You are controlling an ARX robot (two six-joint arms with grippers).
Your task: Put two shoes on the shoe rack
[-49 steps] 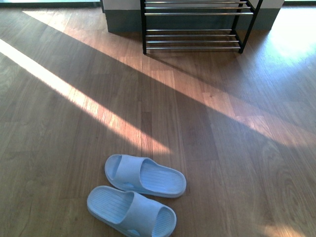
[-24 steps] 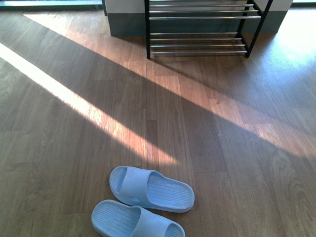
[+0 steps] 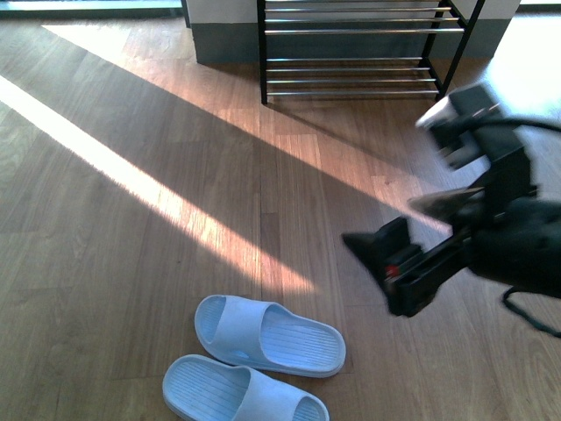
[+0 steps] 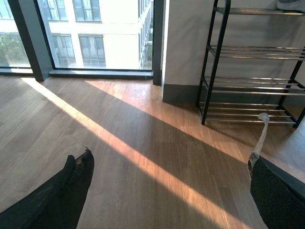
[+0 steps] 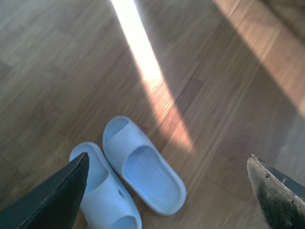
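A pale blue slide needs to go on the shoe rack [image 3: 351, 61], so my right gripper needs to grab the slide by its strap edge [image 3: 256, 327] next.
Two pale blue rubber slides lie side by side on the wood floor, one [image 3: 267, 333] nearer the shoe rack, the other [image 3: 241, 393] cut by the picture's lower edge. The shoe rack [image 3: 351, 61], black-framed with chrome bars, stands against the far wall. My right gripper [image 3: 383, 221] hangs open above the floor to the right of the slides, holding nothing. The right wrist view looks down on both slides [image 5: 143, 167] [image 5: 102, 195] between its spread fingers [image 5: 167, 157]. My left gripper [image 4: 171, 157] is open and empty over bare floor, facing the rack [image 4: 252, 86].
Bright sun stripes [image 3: 149, 189] cross the floor diagonally. A grey skirting and white wall [image 3: 219, 35] back the rack. Tall windows [image 4: 90, 33] stand left of the wall in the left wrist view. A pale shape [image 4: 290, 4] rests on the rack's top tier.
My right arm has come into the front view from the right. Before that the view shifted, so the slides sit lower in the picture; slides and rack themselves have not moved.
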